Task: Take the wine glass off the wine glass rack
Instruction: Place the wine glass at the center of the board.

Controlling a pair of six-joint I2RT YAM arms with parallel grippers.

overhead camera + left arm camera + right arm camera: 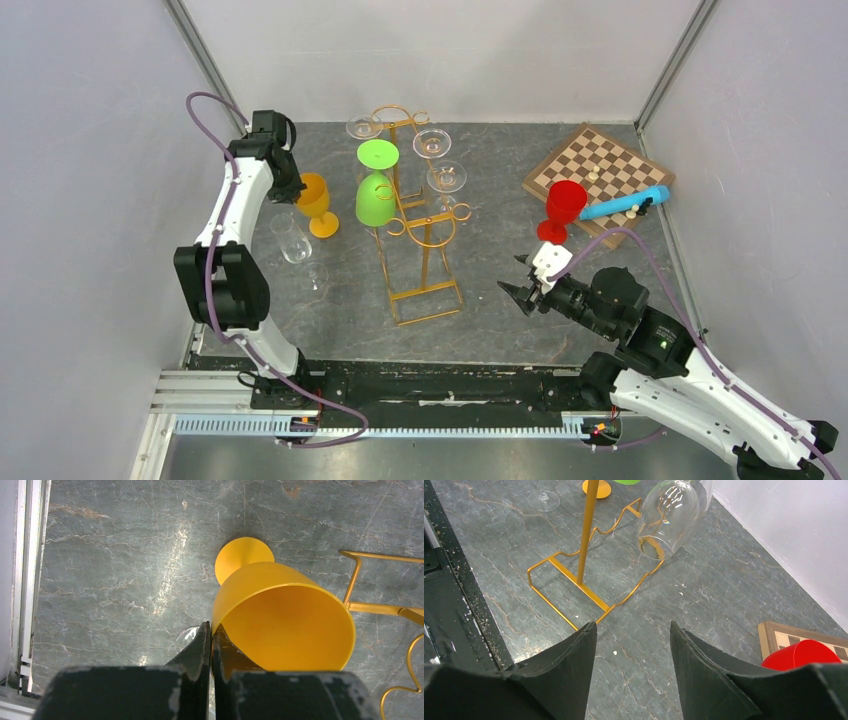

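The yellow glass (315,200) is off the rack with its foot flat on the tabletop and would stay standing, so my left gripper should open.
The gold wire wine glass rack (420,220) stands mid-table. A green glass (375,195) and several clear glasses (432,145) hang upside down from its top hooks. A yellow wine glass (315,200) stands off the rack, left of it. My left gripper (290,188) is shut on its rim. In the left wrist view the fingers (211,627) pinch the wall of the yellow glass (285,610), one inside and one outside. My right gripper (512,275) is open and empty, right of the rack's base (574,575), facing a hanging clear glass (669,520).
A clear glass (290,240) stands on the table near the left arm. A red glass (562,205) stands by a chessboard (600,175) at the back right, with a blue tool (625,205) on it. Grey walls close in the table.
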